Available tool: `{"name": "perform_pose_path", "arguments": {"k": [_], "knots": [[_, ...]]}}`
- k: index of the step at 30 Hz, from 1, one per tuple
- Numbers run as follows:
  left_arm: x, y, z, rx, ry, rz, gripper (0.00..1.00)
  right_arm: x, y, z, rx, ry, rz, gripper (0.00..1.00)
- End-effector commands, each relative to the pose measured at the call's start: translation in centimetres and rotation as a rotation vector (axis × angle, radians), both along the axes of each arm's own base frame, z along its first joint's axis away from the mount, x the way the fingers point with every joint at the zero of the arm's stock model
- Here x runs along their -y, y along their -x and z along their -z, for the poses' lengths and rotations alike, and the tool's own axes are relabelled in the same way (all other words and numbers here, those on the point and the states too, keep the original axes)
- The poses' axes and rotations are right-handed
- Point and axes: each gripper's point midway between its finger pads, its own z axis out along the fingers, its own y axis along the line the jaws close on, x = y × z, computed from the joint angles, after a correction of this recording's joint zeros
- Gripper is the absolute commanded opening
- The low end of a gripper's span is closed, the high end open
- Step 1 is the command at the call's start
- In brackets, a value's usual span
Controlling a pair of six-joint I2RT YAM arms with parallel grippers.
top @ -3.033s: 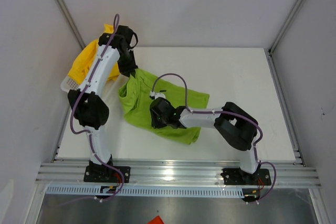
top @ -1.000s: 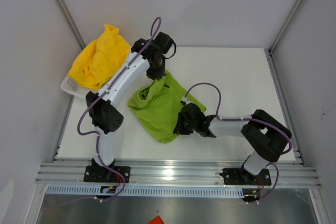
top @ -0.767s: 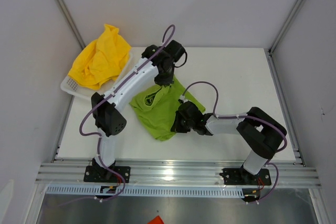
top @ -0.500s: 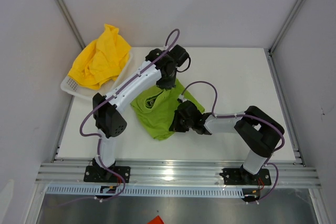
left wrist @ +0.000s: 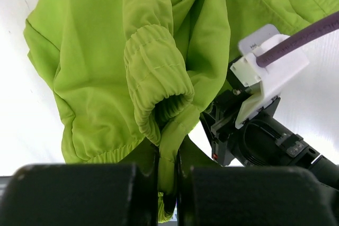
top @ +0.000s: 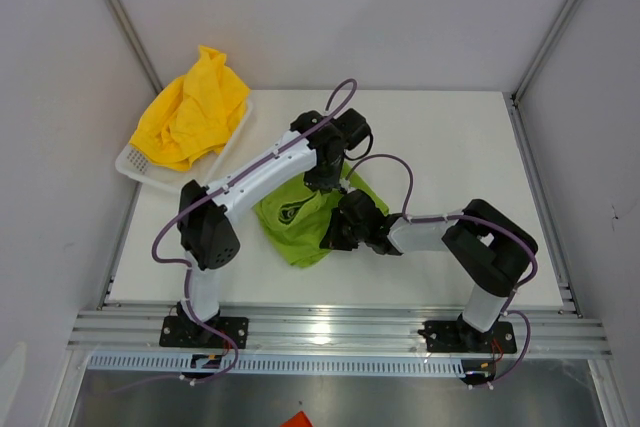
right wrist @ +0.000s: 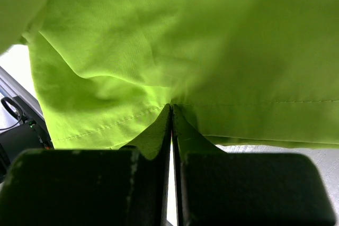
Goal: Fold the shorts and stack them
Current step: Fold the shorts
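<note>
The fold rises bunched and twisted from the lime green shorts. If I opened my left gripper now, the fold would end crumpled on the bundle, so I should first lower the gripper about 5 cm and move it about 4 cm to the right, then let go.
The lime green shorts lie bunched in the middle of the table, with a dark opening in the folds facing up. My left gripper is shut on a fold by their elastic waistband, at the far edge of the bundle. My right gripper is shut on the hem at the bundle's right side. In the left wrist view my left gripper pinches the green fabric; in the right wrist view my right gripper pinches the hem. The yellow shorts lie crumpled in the basket at the far left.
A white mesh basket stands at the table's far left corner under the yellow shorts. Grey walls with metal posts enclose the table. An aluminium rail runs along the near edge.
My left gripper has carried the green waistband from the far left toward the centre and right. The shorts have gone from spread out to a compact bundle. The right gripper has stayed clamped, shifting slightly.
</note>
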Motion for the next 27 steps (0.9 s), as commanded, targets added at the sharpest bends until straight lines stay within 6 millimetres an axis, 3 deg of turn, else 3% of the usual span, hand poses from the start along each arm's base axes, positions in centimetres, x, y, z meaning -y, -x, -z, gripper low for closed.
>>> {"name": "perform_pose_path", "arguments": {"k": [1, 9, 13, 14, 18, 20, 23, 27], "knots": [[0.0, 1.3, -1.9, -0.001, 0.059, -0.013, 0.01, 2.8, 0.7, 3.8, -0.049, 0.145, 0.028, 0.01], [2.2, 0.3, -1.0, -0.017, 0.100, -0.008, 0.02, 2.6, 1.5, 3.2, -0.040, 0.137, 0.021, 0.01], [2.6, 0.0, -0.9, -0.016, 0.109, -0.007, 0.01, 2.5, 2.5, 2.1, -0.019, 0.131, 0.036, 0.01], [2.7, 0.0, -0.8, -0.019, 0.113, -0.005, 0.01, 2.2, 2.6, 0.9, 0.013, 0.113, 0.044, 0.01], [3.0, -0.1, -0.6, -0.022, 0.120, -0.002, 0.01, 3.2, 3.4, -0.7, 0.093, 0.108, 0.104, 0.03], [3.1, -0.1, -0.2, -0.034, 0.115, 0.002, 0.01, 3.3, 3.2, -1.8, 0.140, 0.106, 0.125, 0.09], [3.1, 0.0, 0.1, -0.040, 0.112, 0.004, 0.01, 3.2, 3.0, -2.5, 0.174, 0.103, 0.129, 0.31], [3.3, 0.2, 0.6, -0.050, 0.123, 0.009, 0.00, 3.0, 2.6, -3.0, 0.192, 0.099, 0.132, 0.37]]}}
